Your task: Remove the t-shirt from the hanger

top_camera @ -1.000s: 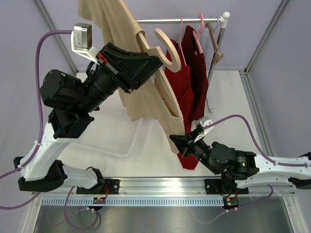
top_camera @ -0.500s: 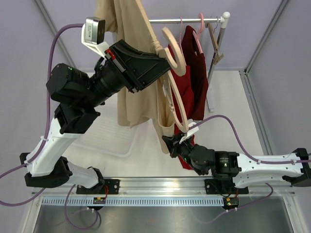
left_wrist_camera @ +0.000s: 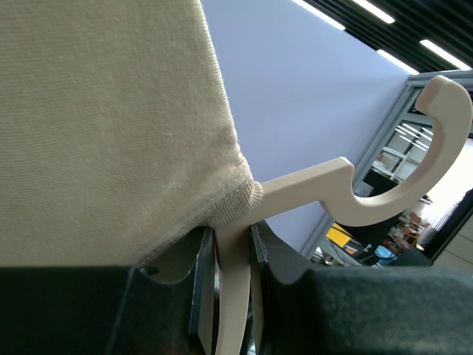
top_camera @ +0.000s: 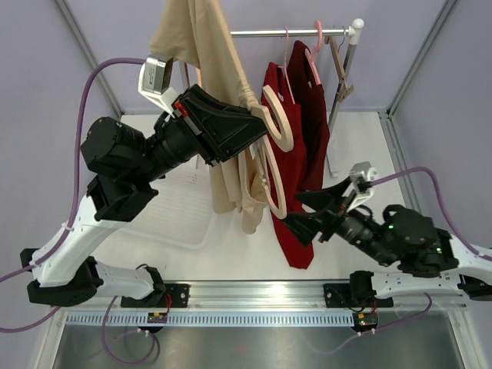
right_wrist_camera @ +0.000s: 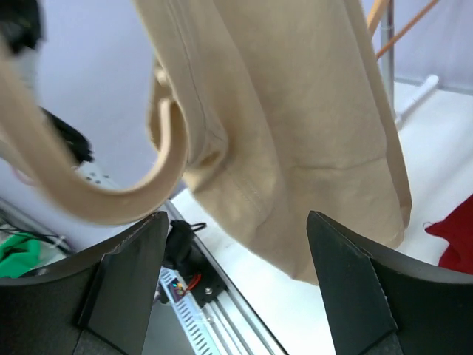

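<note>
I will grab the hanger next with my right gripper, by its bare arm outside the cloth [top_camera: 278,201], and that leaves the t-shirt [top_camera: 206,61] free to come off.
A beige t-shirt [top_camera: 206,61] hangs bunched from a pale wooden hanger [top_camera: 275,123], raised high over the table. My left gripper [top_camera: 255,127] has the hanger's neck [left_wrist_camera: 235,251] between its fingers, just below the hook [left_wrist_camera: 414,177]; the shirt's collar [left_wrist_camera: 111,126] sits against the jaws. One hanger arm [right_wrist_camera: 96,196] curves bare outside the cloth. My right gripper [top_camera: 293,208] stands open, lower and to the right of the shirt's hem [right_wrist_camera: 295,126], with nothing between its fingers [right_wrist_camera: 126,281].
Dark red garments [top_camera: 296,131] hang on pink hangers [top_camera: 314,58] from a metal rail [top_camera: 284,32] with an upright post [top_camera: 344,84] at the back right. A white tray [top_camera: 173,219] lies on the table under the left arm.
My right gripper has let go of the shirt's lower edge, opened wide and swung back to the right. The hem now hangs free. The left arm has shifted the hanger slightly.
</note>
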### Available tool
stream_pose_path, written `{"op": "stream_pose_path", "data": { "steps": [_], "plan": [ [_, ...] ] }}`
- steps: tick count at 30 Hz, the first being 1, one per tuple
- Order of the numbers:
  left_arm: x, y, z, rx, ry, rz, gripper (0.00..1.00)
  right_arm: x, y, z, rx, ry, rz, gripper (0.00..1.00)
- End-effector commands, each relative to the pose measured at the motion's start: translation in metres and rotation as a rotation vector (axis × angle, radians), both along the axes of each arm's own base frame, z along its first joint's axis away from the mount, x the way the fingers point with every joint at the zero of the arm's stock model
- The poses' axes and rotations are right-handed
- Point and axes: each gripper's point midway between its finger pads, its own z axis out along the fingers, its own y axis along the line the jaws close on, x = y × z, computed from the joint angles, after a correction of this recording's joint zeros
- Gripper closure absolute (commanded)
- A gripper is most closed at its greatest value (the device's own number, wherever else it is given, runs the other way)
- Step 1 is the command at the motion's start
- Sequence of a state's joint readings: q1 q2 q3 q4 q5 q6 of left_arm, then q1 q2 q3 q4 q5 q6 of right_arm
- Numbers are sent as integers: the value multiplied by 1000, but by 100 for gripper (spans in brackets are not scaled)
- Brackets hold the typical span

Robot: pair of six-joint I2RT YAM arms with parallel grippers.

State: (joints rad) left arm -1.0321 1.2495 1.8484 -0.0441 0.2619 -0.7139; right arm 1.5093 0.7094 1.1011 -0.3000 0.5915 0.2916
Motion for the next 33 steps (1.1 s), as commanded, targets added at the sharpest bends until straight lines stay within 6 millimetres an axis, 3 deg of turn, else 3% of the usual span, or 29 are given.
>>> {"op": "stream_pose_path", "data": {
  "steps": [1, 6, 8, 9, 10, 12, 15, 19, 24, 30, 33],
  "plan": [
    [-3, 22, 16, -60, -99, 83, 100, -19, -25, 27, 34, -31, 113, 15],
    [15, 13, 2, -31, -75, 148, 100, -3, -50, 59, 57, -98, 12, 13],
    [21, 5, -1, -23, -58, 148, 100, 10, -43, 65, -29, -137, -62, 12],
    [25, 3, -1, -23, -45, 162, 100, 19, -28, 57, -108, -139, -111, 13],
    [30, -2, -5, -15, -33, 170, 100, 21, -30, 66, -138, -155, -126, 14],
    [39, -2, -5, -19, -14, 206, 100, 30, -16, 61, -209, -166, -176, 21],
    [42, -4, -6, -18, -9, 217, 100, 40, -14, 64, -258, -195, -238, 28],
    [48, -6, -10, -10, 1, 239, 100, 42, -11, 65, -299, -233, -246, 29],
    [52, -14, -14, 2, 6, 235, 100, 53, -18, 63, -357, -243, -333, 48],
    [53, -15, -16, 9, 6, 239, 100, 57, -22, 63, -343, -256, -372, 59],
    [53, -15, -18, 11, 9, 236, 100, 57, -21, 65, -343, -267, -373, 76]
  ]
}}
